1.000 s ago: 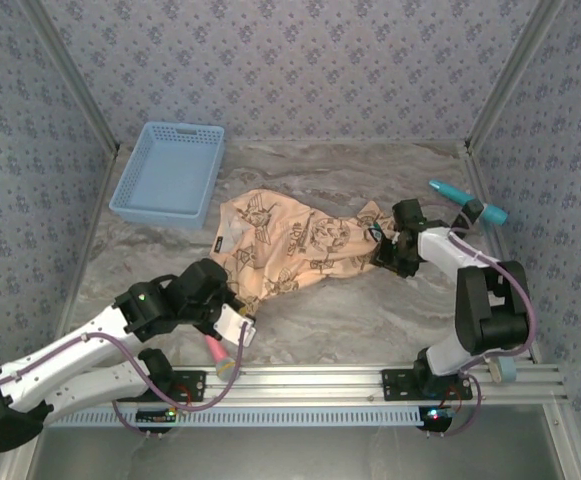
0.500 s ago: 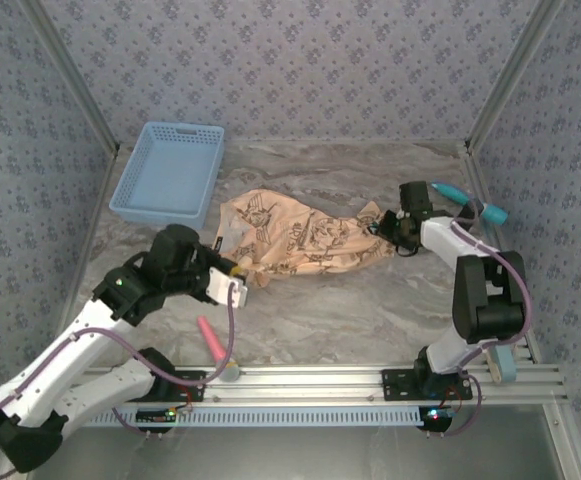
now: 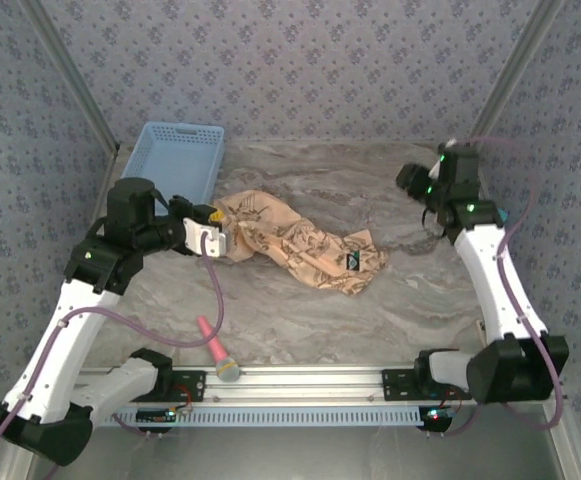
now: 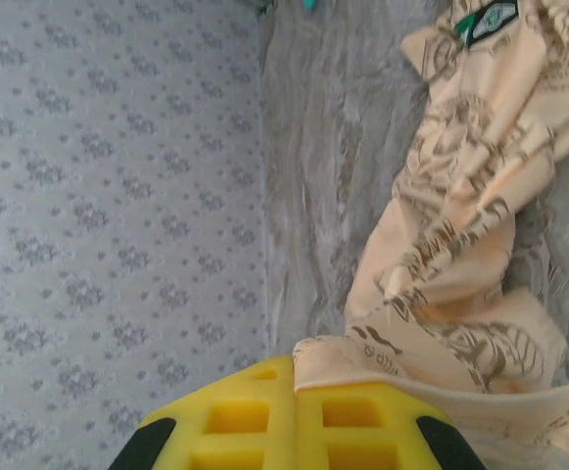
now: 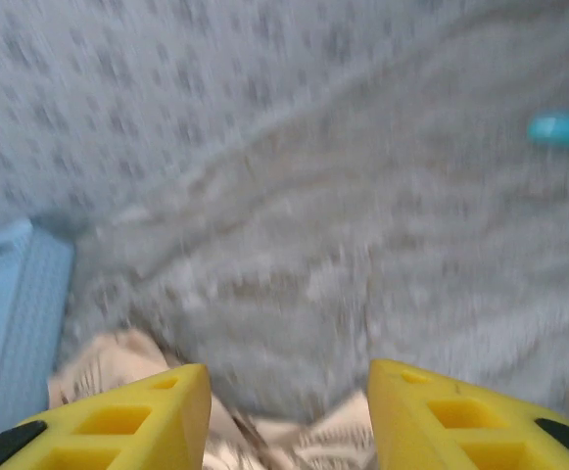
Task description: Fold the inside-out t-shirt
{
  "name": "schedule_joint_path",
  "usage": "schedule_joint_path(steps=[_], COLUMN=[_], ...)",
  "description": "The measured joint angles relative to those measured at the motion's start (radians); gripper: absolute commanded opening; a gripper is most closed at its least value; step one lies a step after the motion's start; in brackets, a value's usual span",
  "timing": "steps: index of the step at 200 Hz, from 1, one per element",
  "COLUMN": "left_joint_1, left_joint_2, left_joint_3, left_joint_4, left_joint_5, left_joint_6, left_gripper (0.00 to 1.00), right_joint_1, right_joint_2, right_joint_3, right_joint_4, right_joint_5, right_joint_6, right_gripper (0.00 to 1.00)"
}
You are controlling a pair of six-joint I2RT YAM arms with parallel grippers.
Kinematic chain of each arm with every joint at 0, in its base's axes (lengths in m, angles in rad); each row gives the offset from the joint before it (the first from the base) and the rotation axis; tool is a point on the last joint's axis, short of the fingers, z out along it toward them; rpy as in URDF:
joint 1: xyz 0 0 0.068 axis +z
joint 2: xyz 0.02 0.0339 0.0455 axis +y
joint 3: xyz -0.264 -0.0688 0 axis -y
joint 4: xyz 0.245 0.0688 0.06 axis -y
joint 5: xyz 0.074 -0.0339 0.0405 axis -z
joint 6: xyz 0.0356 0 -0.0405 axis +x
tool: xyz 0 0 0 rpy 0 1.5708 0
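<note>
I will next grab the loose end of the t-shirt [image 3: 300, 245] by its edge [image 3: 373, 245] with my right gripper, opposite my left gripper. Then the t-shirt can be spread for folding.
The inside-out t-shirt [image 3: 300, 245] lies bunched in a long crumpled strip across the middle of the table, peach-tan with dark brown prints. My left gripper [image 3: 212, 238] is at its left end, shut on a hem edge. In the left wrist view the yellow jaws [image 4: 296, 367] pinch that pale hem, and the rest of the t-shirt [image 4: 460, 196] trails away from them. My right gripper [image 3: 417, 182] is raised at the back right, clear of the cloth. Its yellow fingers [image 5: 289, 372] stand open with nothing between them, above the t-shirt [image 5: 108, 357].
A blue basket [image 3: 170, 170] stands at the back left, close behind my left gripper. A pink-handled tool [image 3: 215, 350] lies by the front rail. A teal object [image 5: 568, 127] lies at the right near the wall. Patterned walls enclose the table on three sides.
My left gripper swung from the table's front to the back left, dragging the shirt's edge along. My right gripper opened, let go of the shirt's right end and rose to the back right.
</note>
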Motion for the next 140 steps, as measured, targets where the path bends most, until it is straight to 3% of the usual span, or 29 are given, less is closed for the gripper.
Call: schedule_joint_path(steps=[31, 63, 113, 140], left_joint_1=[-0.067, -0.067, -0.067, -0.066], left_joint_2=[-0.016, -0.004, -0.004, -0.005], left_joint_3=[-0.072, -0.098, -0.098, -0.098], left_joint_4=[-0.018, -0.034, -0.036, -0.038], left_joint_5=[0.003, -0.001, -0.007, -0.02], left_joint_6=[-0.009, -0.009, -0.009, -0.009], left_gripper=[0.0, 0.0, 0.0, 0.0], right_joint_1=[0.247, 0.485, 0.52, 0.524], right_joint_2=[-0.016, 0.01, 0.195, 0.244], right_joint_3=[-0.323, -0.438, -0.44, -0.435], right_joint_4=[-0.042, -0.045, 0.047, 0.087], right_joint_5=[-0.024, 0.006, 0.092, 0.138], right_joint_6=[0.064, 0.0, -0.062, -0.038], right_gripper=[0.48, 0.48, 0.49, 0.05])
